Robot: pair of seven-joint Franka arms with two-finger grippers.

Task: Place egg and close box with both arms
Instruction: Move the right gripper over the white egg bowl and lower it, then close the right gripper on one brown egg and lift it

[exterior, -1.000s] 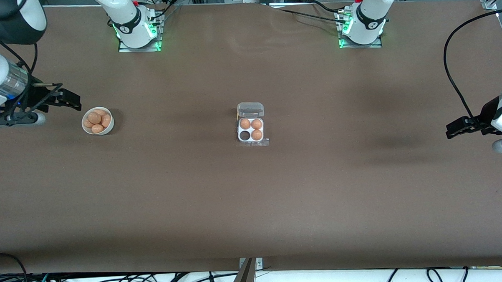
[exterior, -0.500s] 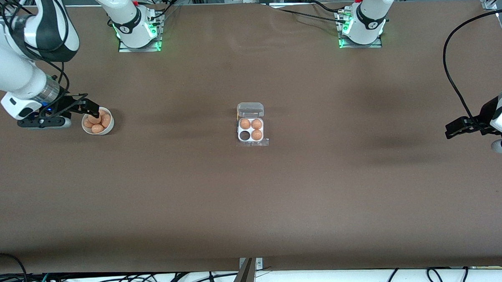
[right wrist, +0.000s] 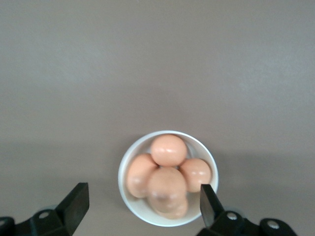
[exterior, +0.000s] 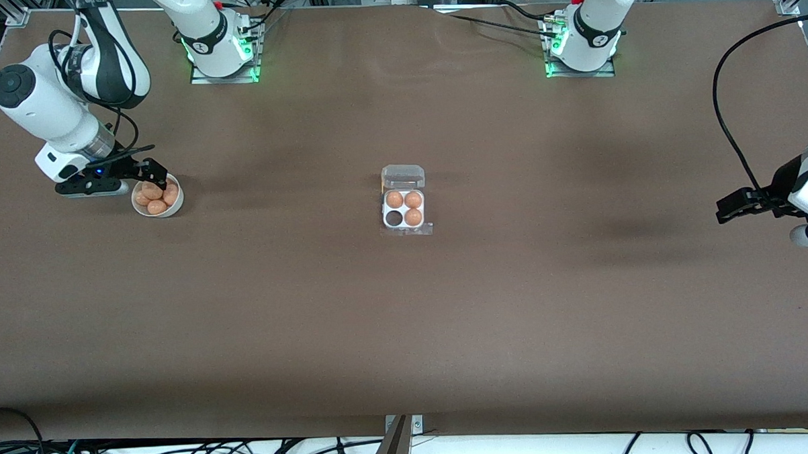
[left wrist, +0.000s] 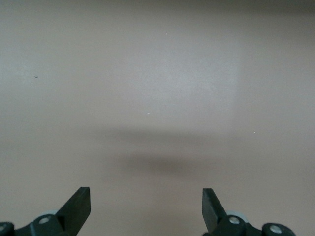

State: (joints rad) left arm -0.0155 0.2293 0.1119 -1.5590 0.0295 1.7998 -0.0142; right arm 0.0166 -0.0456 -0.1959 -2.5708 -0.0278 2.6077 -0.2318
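It isn't time to close my right gripper yet: its fingers are above the top egg (right wrist: 167,189) in the bowl (right wrist: 140,210) in the right wrist view, so it needs to first come down.
The box (exterior: 404,211) sits mid-table, its clear lid (exterior: 403,177) open and laid back. Three orange-brown eggs fill three cells; one cell (exterior: 394,218) is empty. A round white bowl (exterior: 140,208) toward the right arm's end holds several eggs (exterior: 157,207); it also shows in the right wrist view (right wrist: 129,201). My right gripper (exterior: 158,174) is open and empty just above the bowl, with the top egg (right wrist: 167,189) between its spread fingers. My left gripper (exterior: 726,210) is open and empty over bare table at the left arm's end, where it waits.
The brown table top (exterior: 407,321) stretches around the box. Both arm bases (exterior: 220,52) stand along the edge farthest from the front camera. Black cables (exterior: 729,108) trail by the left arm. Cables lie along the near edge.
My right arm has swung in toward the bowl and its gripper now hangs over the eggs. The left arm, the box and the bowl have not moved.
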